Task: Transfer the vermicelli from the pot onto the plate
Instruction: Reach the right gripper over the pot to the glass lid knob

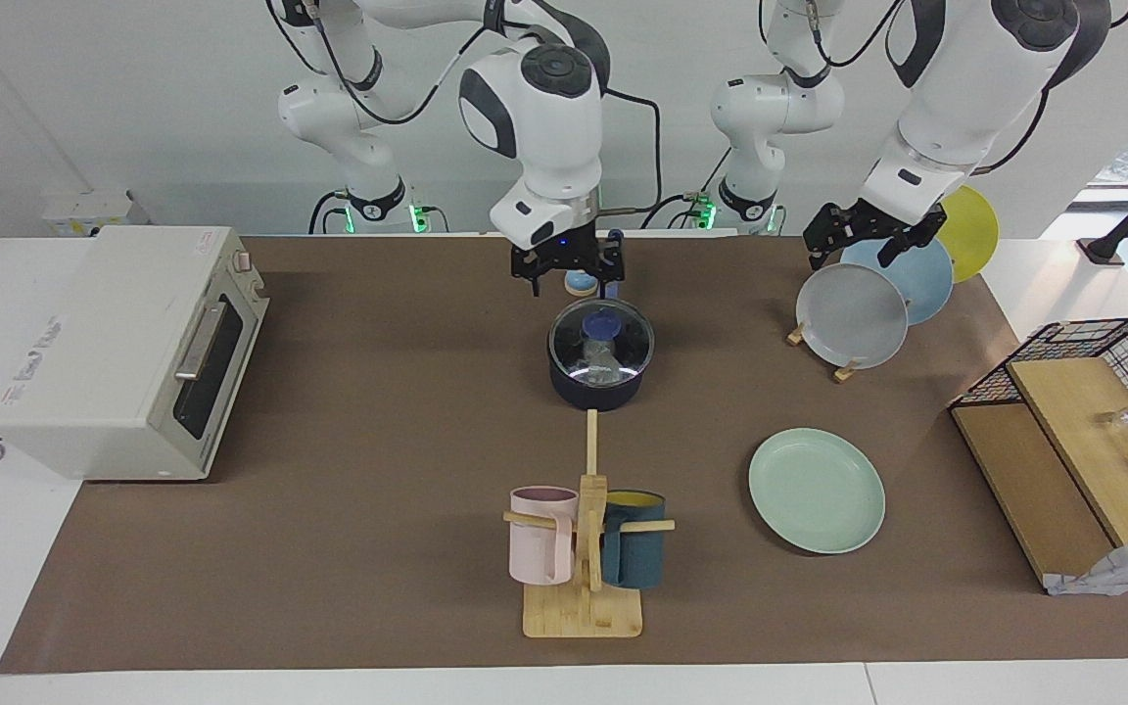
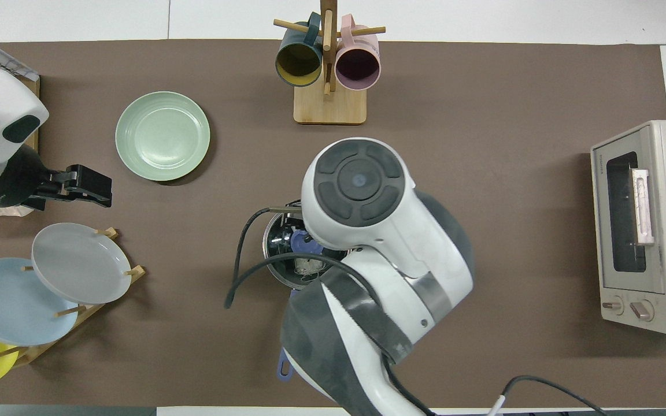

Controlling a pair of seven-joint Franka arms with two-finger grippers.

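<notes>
The right gripper takes hold of the glass lid by its blue knob [image 2: 303, 241] next, to uncover the pot [image 2: 275, 270] for the vermicelli.
The dark blue pot [image 1: 598, 387] stands mid-table with a glass lid [image 1: 623, 338] on it; the lid has a blue knob [image 1: 603, 321]. The whitish vermicelli [image 1: 601, 370] shows through the lid and also in the overhead view [image 2: 309, 264]. The pot's rim [image 2: 275, 263] and its blue handle's end [image 2: 284, 367] show past the right arm. My right gripper [image 1: 574, 284] hangs open just above the pot's robot-side edge, empty. The pale green plate [image 1: 817, 490] [image 2: 162, 136] lies flat toward the left arm's end. My left gripper [image 1: 850, 253] [image 2: 104, 193] is open and empty over the plate rack.
A rack holds grey [image 1: 853, 315], blue and yellow plates on edge. A wooden mug tree [image 1: 584, 607] with a pink mug [image 1: 541, 537] and a teal mug [image 1: 634, 553] stands farther from the robots than the pot. A toaster oven [image 1: 123, 352] and a wire basket [image 1: 1103, 372] sit at the table's ends.
</notes>
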